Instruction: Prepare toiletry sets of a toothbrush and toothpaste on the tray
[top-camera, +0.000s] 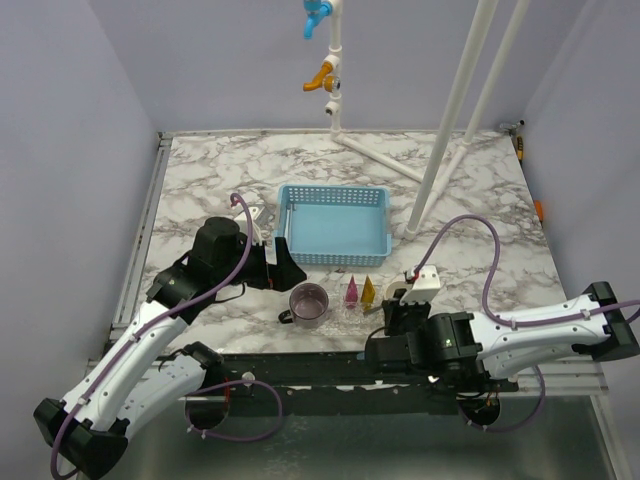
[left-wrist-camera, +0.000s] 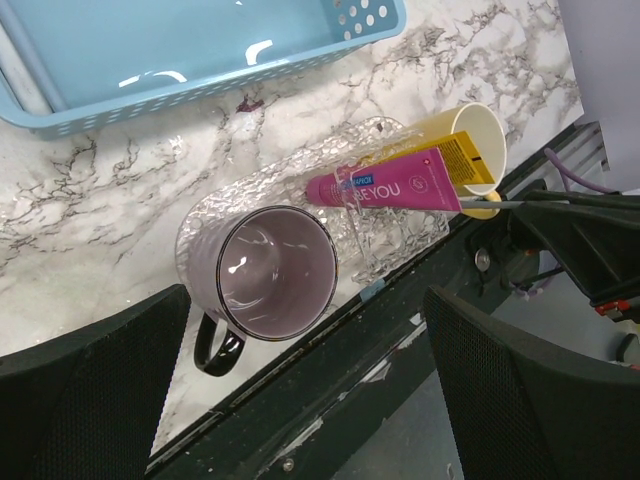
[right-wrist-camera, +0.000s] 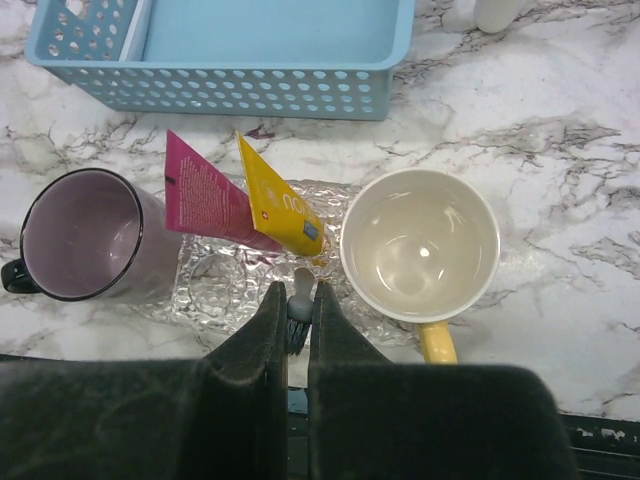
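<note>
The toothbrush's stem reaches the clear tray beside the yellow toothpaste, so it is time for my right gripper to let go of the toothbrush now.
The magenta-pink toothpaste (right-wrist-camera: 205, 190) and the yellow toothpaste (right-wrist-camera: 282, 208) stand tilted, cap end down, on the clear tray (right-wrist-camera: 225, 290); both also show in the top view, pink (top-camera: 351, 290) and yellow (top-camera: 368, 290). My right gripper (right-wrist-camera: 297, 290) is shut on a toothbrush (right-wrist-camera: 303, 278), grey head and dark bristles between the fingers, at the tray's near edge by the yellow tube. My left gripper (left-wrist-camera: 310, 400) is open and empty, hovering over the table's near edge beside the purple mug (left-wrist-camera: 265, 270). The pink tube (left-wrist-camera: 390, 187) and the tray (left-wrist-camera: 300, 180) show there too.
A purple mug (right-wrist-camera: 80, 235) stands on the tray's left end and a yellow mug (right-wrist-camera: 420, 245) on its right end. The light-blue mesh basket (top-camera: 333, 222) sits behind them, a white stick-like item at its left end. White pipe stands rise at the back right.
</note>
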